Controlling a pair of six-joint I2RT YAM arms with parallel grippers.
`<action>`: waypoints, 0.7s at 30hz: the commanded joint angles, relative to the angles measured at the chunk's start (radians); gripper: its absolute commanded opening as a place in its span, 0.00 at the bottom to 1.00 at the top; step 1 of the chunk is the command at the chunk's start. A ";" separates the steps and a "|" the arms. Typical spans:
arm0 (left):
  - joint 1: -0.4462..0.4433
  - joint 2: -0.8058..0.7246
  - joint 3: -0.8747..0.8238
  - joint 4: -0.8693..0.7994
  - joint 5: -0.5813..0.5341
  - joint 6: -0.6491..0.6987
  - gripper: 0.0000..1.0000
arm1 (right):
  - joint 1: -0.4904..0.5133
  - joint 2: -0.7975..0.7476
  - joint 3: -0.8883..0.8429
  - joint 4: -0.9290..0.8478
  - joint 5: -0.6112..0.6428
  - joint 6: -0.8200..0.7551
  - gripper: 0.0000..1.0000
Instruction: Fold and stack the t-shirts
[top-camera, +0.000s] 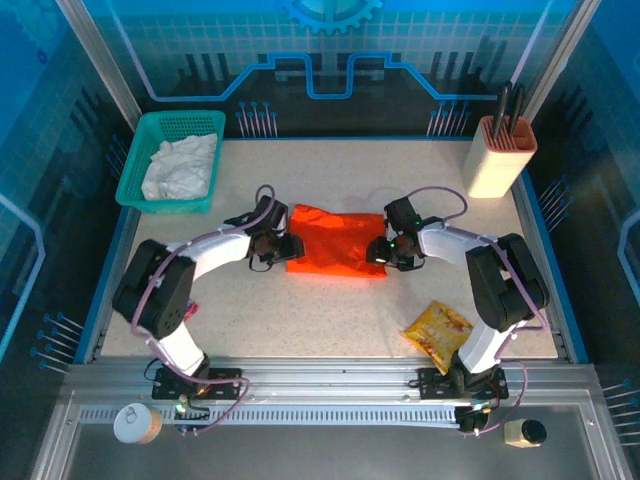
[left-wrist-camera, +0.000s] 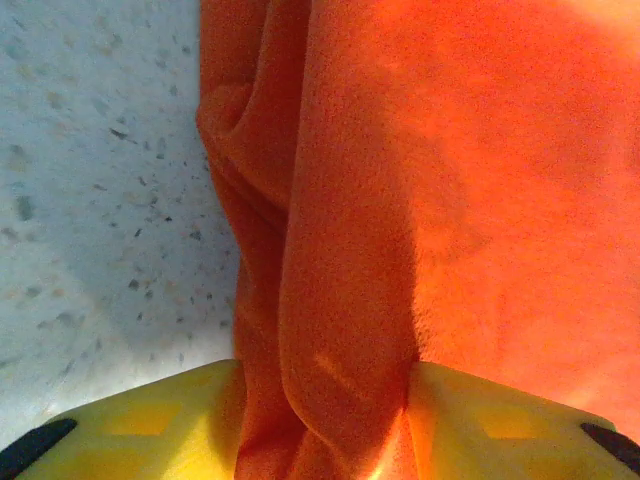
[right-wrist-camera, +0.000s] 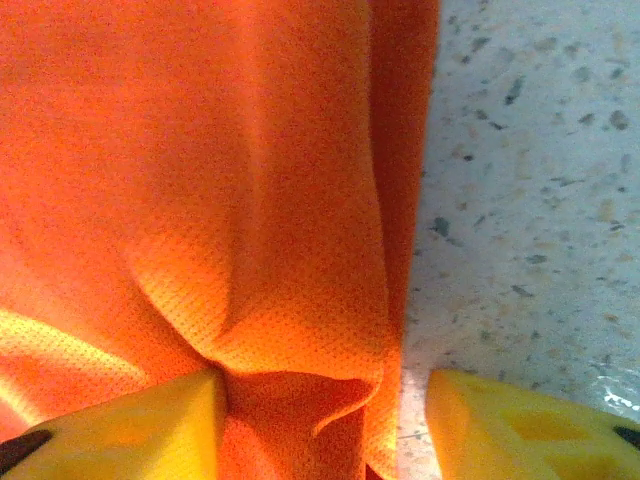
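Observation:
My right gripper is going to grab the folded orange t-shirt next, by the side edge opposite my left gripper. Then I will move the t-shirt, still folded, to stack it.
The orange t-shirt lies folded into a flat rectangle in the middle of the table. My left gripper is at its left edge. In the left wrist view a loose, rounded fold of the orange t-shirt fills the gap of the left gripper, whose jaws stand apart. My right gripper is at the shirt's right edge. In the right wrist view the orange t-shirt rests against one finger of the right gripper, and bare table shows beside the other finger. The white t-shirt lies crumpled in a basket.
The green basket stands at the back left. A beige holder with dark tools stands at the back right. A yellow snack packet lies near the right arm's base. Blue rails edge the speckled table.

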 joint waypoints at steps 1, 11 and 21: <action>-0.026 0.081 0.033 0.007 -0.012 -0.025 0.44 | 0.015 0.041 0.018 0.028 -0.017 -0.010 0.50; -0.042 0.239 0.138 -0.065 -0.093 -0.005 0.13 | 0.014 0.120 0.093 0.034 -0.028 -0.035 0.00; 0.042 0.426 0.444 -0.200 -0.134 0.108 0.00 | -0.055 0.290 0.382 -0.049 0.001 -0.124 0.00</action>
